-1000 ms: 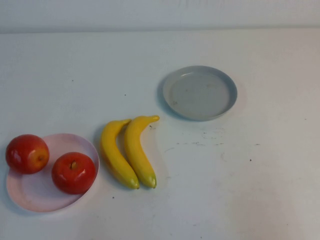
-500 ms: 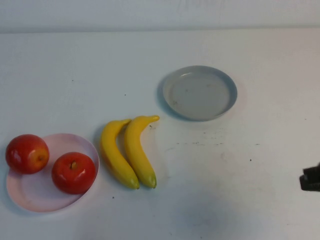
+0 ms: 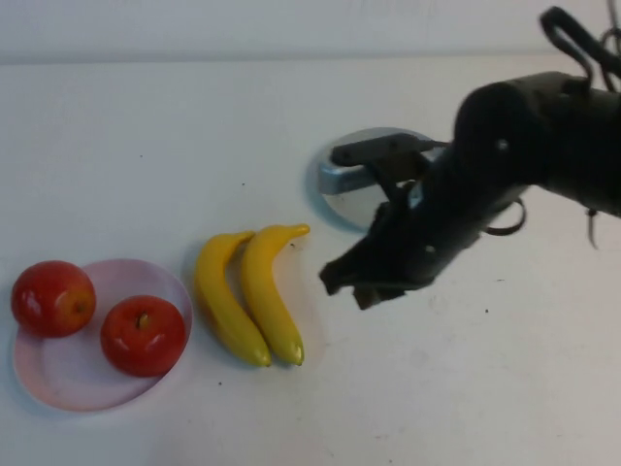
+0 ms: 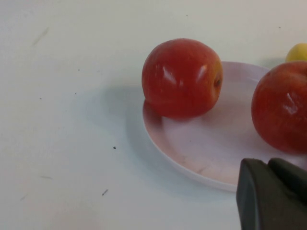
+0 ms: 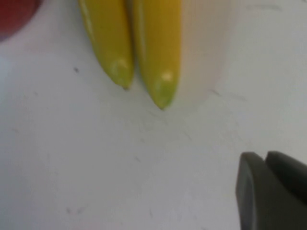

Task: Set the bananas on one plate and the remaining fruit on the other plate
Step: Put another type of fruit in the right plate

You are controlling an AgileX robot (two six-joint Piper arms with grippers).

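The banana is long and curved, and both its ends reach far out. My right gripper should next grab the banana around its middle [image 3: 264, 292].
Two yellow bananas [image 3: 228, 303] [image 3: 270, 291] lie side by side on the table between the plates. Their greenish tips show in the right wrist view [image 5: 158, 48]. Two red apples [image 3: 52, 297] [image 3: 143, 335] sit on the pale pink plate [image 3: 68, 386] at the front left. They also show in the left wrist view [image 4: 181, 78] [image 4: 283, 108] on the pink plate [image 4: 201, 153]. The grey plate [image 3: 335, 184] is empty and half hidden by my right arm. My right gripper [image 3: 351, 283] [image 5: 266, 155] is shut and empty, just right of the bananas. My left gripper [image 4: 268, 165] is shut beside the pink plate.
The white table [image 3: 146, 126] stretches bare at the back left and along the front right. My right arm [image 3: 524, 136] reaches in from the right, over the grey plate. A yellow banana end [image 4: 298, 51] peeks in behind the apples in the left wrist view.
My right arm has swept in from the right edge, across the grey plate, to beside the bananas. The fruit and plates have not moved.
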